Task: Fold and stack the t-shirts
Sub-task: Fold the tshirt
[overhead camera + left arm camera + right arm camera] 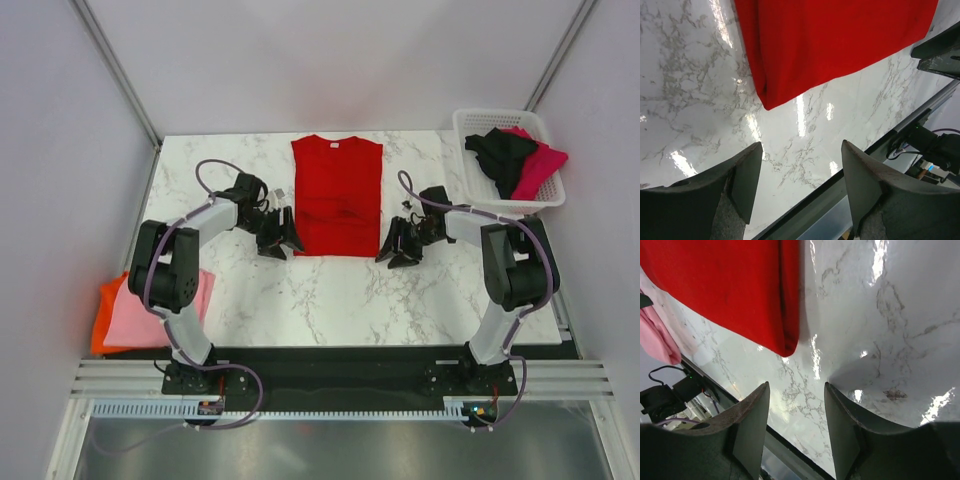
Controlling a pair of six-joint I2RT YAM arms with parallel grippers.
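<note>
The red t-shirt (337,195) has to be folded hem toward collar, so my left gripper will next grab it by its near corner (297,253), matching the right gripper's corner.
A bright red t-shirt (337,195) lies flat in a narrow folded rectangle at the middle back of the marble table, collar to the far side. My left gripper (280,243) is open and empty just beside its near left corner (771,98). My right gripper (398,250) is open and empty just beside its near right corner (788,342). A light pink t-shirt (160,310) lies folded on an orange one (106,305) at the table's left edge. Black (500,155) and magenta (538,168) t-shirts lie bunched in the basket.
The white lattice basket (470,125) stands at the back right corner. The table's near edge and black rail (340,355) run well in front of both grippers, across a wide strip of bare marble. Grey walls close in the back and sides.
</note>
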